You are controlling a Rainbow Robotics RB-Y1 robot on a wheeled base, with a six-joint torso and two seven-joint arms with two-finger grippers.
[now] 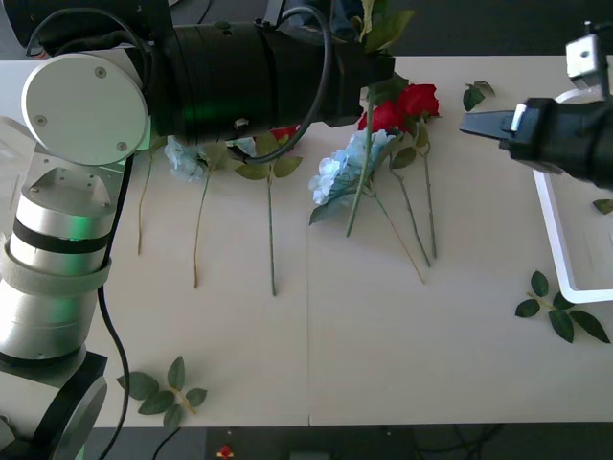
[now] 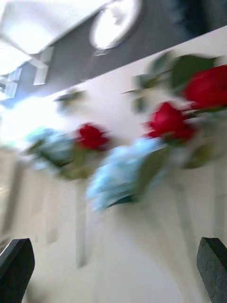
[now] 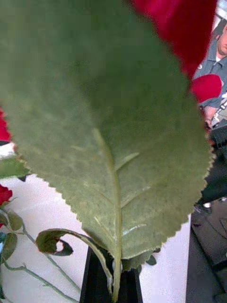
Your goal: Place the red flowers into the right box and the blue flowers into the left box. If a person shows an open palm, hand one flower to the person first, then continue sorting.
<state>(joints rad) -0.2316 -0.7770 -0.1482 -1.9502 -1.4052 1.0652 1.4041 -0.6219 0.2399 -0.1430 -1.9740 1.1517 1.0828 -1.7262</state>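
Note:
The red flower's green stem hangs free below my left gripper, which holds it up, so next my right gripper should grab it by that stem just under my left gripper.
My left gripper (image 1: 379, 69) reaches over the table's far side, shut on the stem of a red flower (image 3: 179, 28). Its big leaf (image 3: 109, 118) rises from between the black fingers (image 3: 97, 281), and the stem (image 1: 361, 182) hangs down over the table. Two more red flowers (image 1: 407, 103) and a blue flower (image 1: 337, 171) lie just beneath it; another blue flower (image 1: 185, 158) lies farther left. My right gripper (image 1: 471, 125) hovers open to the right of the roses, beside the right box (image 1: 554, 230). In the right wrist view its gripper (image 2: 113, 279) faces red flowers (image 2: 166, 120) and blue flowers (image 2: 124, 174).
Loose green leaf sprigs lie at the front left (image 1: 163, 388), at the front right by the box (image 1: 560, 311) and at the far right (image 1: 474, 94). Bare tabletop (image 1: 316, 345) stretches across the front. My left arm's thick forearm (image 1: 249, 72) spans the far left half.

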